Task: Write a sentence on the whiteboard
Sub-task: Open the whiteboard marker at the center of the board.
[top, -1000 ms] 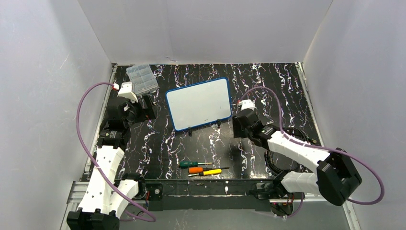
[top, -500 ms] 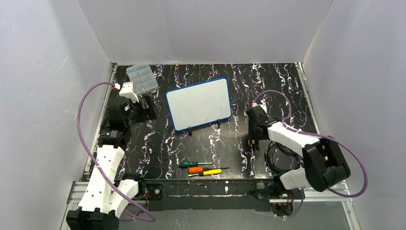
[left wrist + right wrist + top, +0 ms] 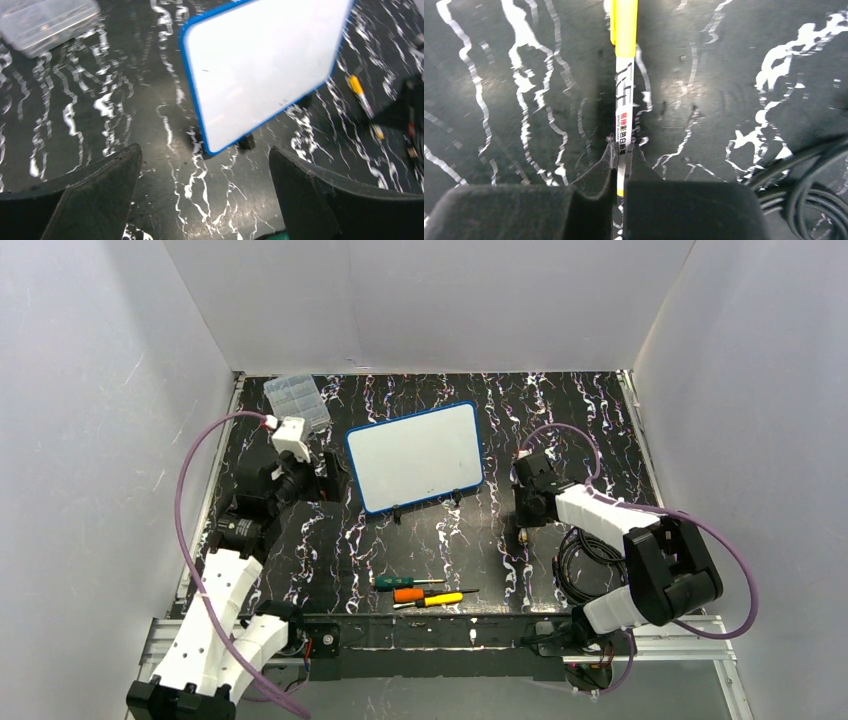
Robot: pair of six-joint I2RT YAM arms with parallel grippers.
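Note:
Next, my left gripper needs to grip the marker's yellow cap [image 3: 355, 84] to uncap the marker for writing. That leaves the marker's white body to my right gripper.
The whiteboard [image 3: 415, 455], blue-framed on small black feet, stands tilted in the middle of the table; the left wrist view shows it too [image 3: 265, 60]. Its white face is blank: no sentence shows on it. My left gripper [image 3: 330, 475] hangs open just left of the board, with its fingers [image 3: 100, 190] wide apart over bare table near the board's lower corner. To the right of the board, my right gripper [image 3: 523, 525] is low at the table. It is shut on a white marker with a yellow cap [image 3: 624, 90], which lies flat and points away from the fingers.
A clear plastic compartment box [image 3: 297, 403] sits at the back left. Near the front edge lie green, orange and yellow screwdrivers [image 3: 425, 590]. A coil of black cable [image 3: 585, 560] lies just right of my right gripper.
My right arm drew back from the board's right edge, came down on the table and shut on the marker. My left gripper moved right, closer to the board's left edge.

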